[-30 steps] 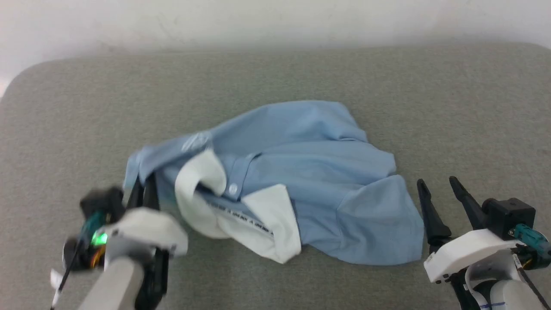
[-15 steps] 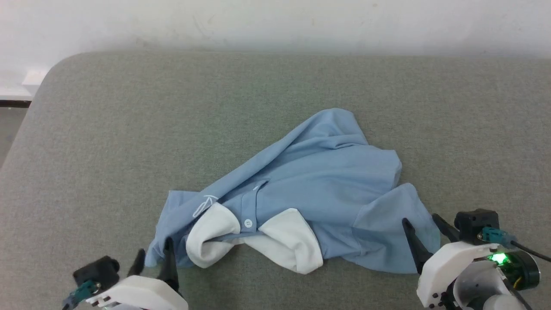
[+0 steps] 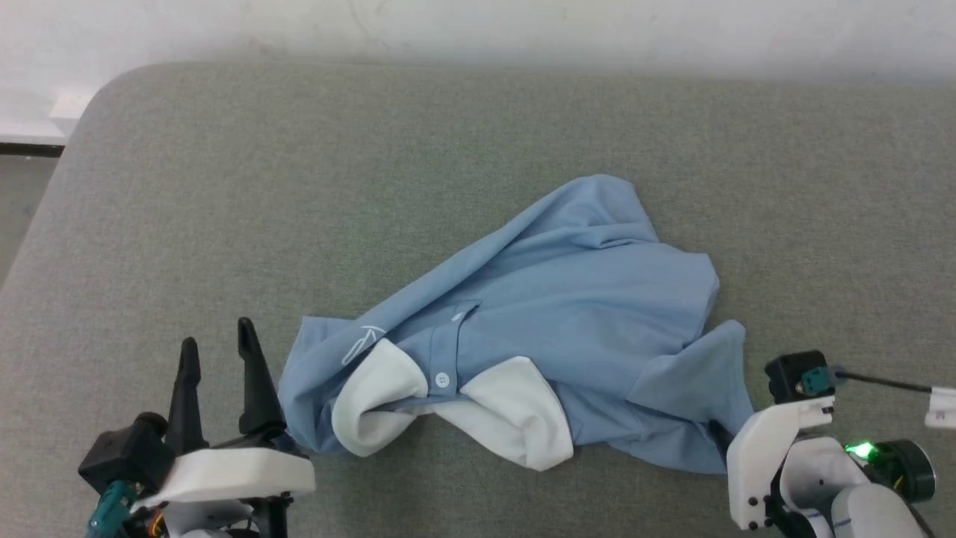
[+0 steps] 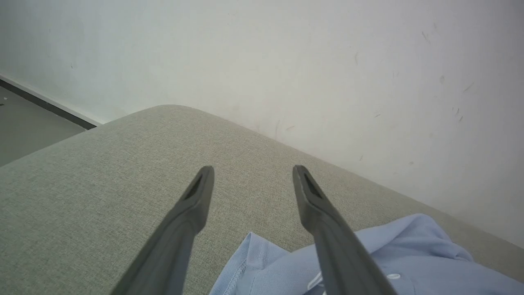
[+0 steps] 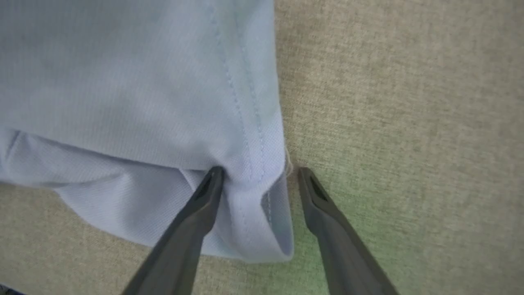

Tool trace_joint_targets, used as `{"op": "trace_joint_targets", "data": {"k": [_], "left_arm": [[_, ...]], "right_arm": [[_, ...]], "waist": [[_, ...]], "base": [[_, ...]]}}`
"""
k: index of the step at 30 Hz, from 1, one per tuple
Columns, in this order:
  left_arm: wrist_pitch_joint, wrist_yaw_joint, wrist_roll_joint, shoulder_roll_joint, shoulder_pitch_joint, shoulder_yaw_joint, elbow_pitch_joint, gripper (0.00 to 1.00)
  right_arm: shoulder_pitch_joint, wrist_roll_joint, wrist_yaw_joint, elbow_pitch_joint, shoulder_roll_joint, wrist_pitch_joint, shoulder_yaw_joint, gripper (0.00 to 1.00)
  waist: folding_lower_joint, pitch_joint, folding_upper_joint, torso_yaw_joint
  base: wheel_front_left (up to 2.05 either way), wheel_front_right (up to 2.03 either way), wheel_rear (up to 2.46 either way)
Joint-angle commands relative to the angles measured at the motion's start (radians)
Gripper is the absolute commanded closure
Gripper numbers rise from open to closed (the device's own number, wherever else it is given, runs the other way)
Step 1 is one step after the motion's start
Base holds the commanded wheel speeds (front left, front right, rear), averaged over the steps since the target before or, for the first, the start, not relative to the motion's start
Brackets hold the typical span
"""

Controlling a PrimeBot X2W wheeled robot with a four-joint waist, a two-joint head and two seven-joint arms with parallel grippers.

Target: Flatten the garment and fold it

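Next, the right gripper pinches the shirt by its stitched hem, since the hem bunches up into a narrow fold while the shirt (image 3: 618, 314) around it lies slack.
The garment (image 3: 553, 314), a light blue polo shirt, lies crumpled on the grey cushion, its white collar (image 3: 515, 418) folded open toward me and a small white logo (image 3: 362, 342) on its left part. My left gripper (image 3: 216, 340) stands open just left of the shirt's edge, holding nothing. From the left wrist, its fingers (image 4: 196, 205) frame bare cushion, with the garment (image 4: 368, 262) at the lower right. My right gripper (image 5: 260, 170) is open, its jaws straddling a stitched hem of the garment (image 5: 143, 82). Its white housing (image 3: 773, 448) sits at the shirt's right corner, hiding the fingers.
The grey-green cushion (image 3: 299, 187) has a rounded far-left corner, with a white wall (image 3: 478, 30) right behind it. A strip of floor (image 3: 22, 217) shows past the cushion's left edge. A cable (image 3: 881, 385) runs from the right wrist.
The head camera has shifted. My left gripper has let go of the shirt's left edge and opened. The right gripper has moved in over the shirt's right corner.
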Motion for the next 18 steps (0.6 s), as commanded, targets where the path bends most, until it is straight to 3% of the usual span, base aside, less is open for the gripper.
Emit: {"op": "trace_joint_targets", "data": {"k": [1, 2, 6, 13, 18], "left_arm": [[-0.004, -0.024, 0.026, -0.019, -0.001, 0.018, -0.001, 0.00], [-0.004, -0.037, 0.041, -0.030, 0.001, 0.029, 0.002, 0.00], [-0.005, -0.078, 0.087, -0.060, 0.009, 0.064, 0.022, 0.00], [-0.005, -0.123, 0.127, -0.083, 0.031, 0.093, 0.056, 0.00], [-0.005, -0.154, 0.140, -0.088, 0.035, 0.082, 0.082, 0.00]], "right_arm": [[-0.002, -0.003, -0.001, 0.034, 0.001, 0.036, 0.002, 0.94], [-0.006, -0.002, -0.001, 0.036, 0.001, 0.051, 0.004, 1.00], [-0.018, 0.006, -0.001, 0.004, -0.006, 0.041, -0.059, 1.00], [-0.034, -0.035, -0.001, -0.056, -0.007, -0.056, -0.372, 1.00], [-0.072, -0.091, -0.001, -0.015, -0.003, -0.123, -0.544, 1.00]], "waist": [[0.0001, 0.005, 0.0000, 0.002], [0.0001, 0.006, 0.0000, 0.002], [0.0001, 0.002, 0.0000, -0.001], [0.0001, -0.025, 0.0000, -0.012], [0.0001, -0.036, 0.0000, -0.019]], "base": [[0.00, 0.00, 0.00], [0.00, 0.00, 0.00], [0.00, 0.00, 0.00], [0.00, 0.00, 0.00], [0.00, 0.00, 0.00]]}}
